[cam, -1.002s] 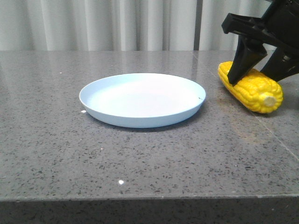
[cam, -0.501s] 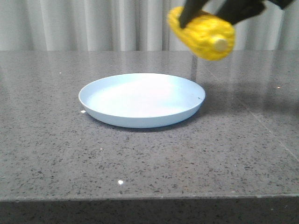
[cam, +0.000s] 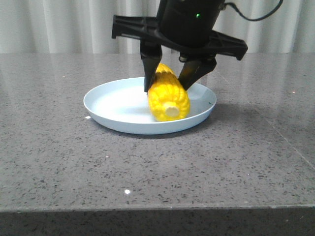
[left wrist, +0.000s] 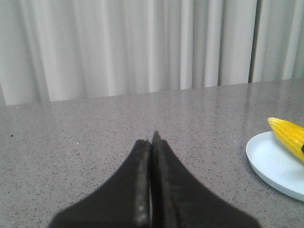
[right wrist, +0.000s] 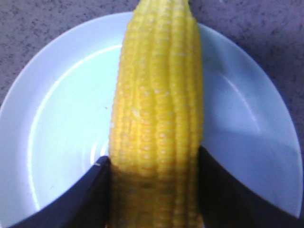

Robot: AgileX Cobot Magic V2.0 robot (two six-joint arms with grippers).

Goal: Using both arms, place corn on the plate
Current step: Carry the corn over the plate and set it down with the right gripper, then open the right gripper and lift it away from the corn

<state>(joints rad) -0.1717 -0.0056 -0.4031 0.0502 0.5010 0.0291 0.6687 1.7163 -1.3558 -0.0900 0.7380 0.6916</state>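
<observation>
My right gripper releases the yellow corn now, since the corn's lower side rests in the pale blue plate, inside the plate's rim.
The yellow corn [cam: 167, 96] lies in the pale blue plate [cam: 106, 110], stub end toward the camera. My right gripper [cam: 166, 83] reaches down over the plate and is shut on the corn, one finger on each side of the cob. In the right wrist view the corn [right wrist: 159, 118] runs between the two dark fingers above the plate [right wrist: 61, 123]. My left gripper [left wrist: 153, 142] is shut and empty, high over the table well left of the plate [left wrist: 275, 164]; the corn's tip [left wrist: 287, 133] shows at the left wrist view's edge. The left gripper is out of the front view.
Grey speckled stone tabletop [cam: 59, 162] with its front edge near the camera. Pale curtains [cam: 74, 24] hang behind the table. A seam line runs across the table's right part [cam: 290, 142].
My right gripper has carried the corn from the table at the right, up and leftward, then down onto the plate. The plate has not moved.
</observation>
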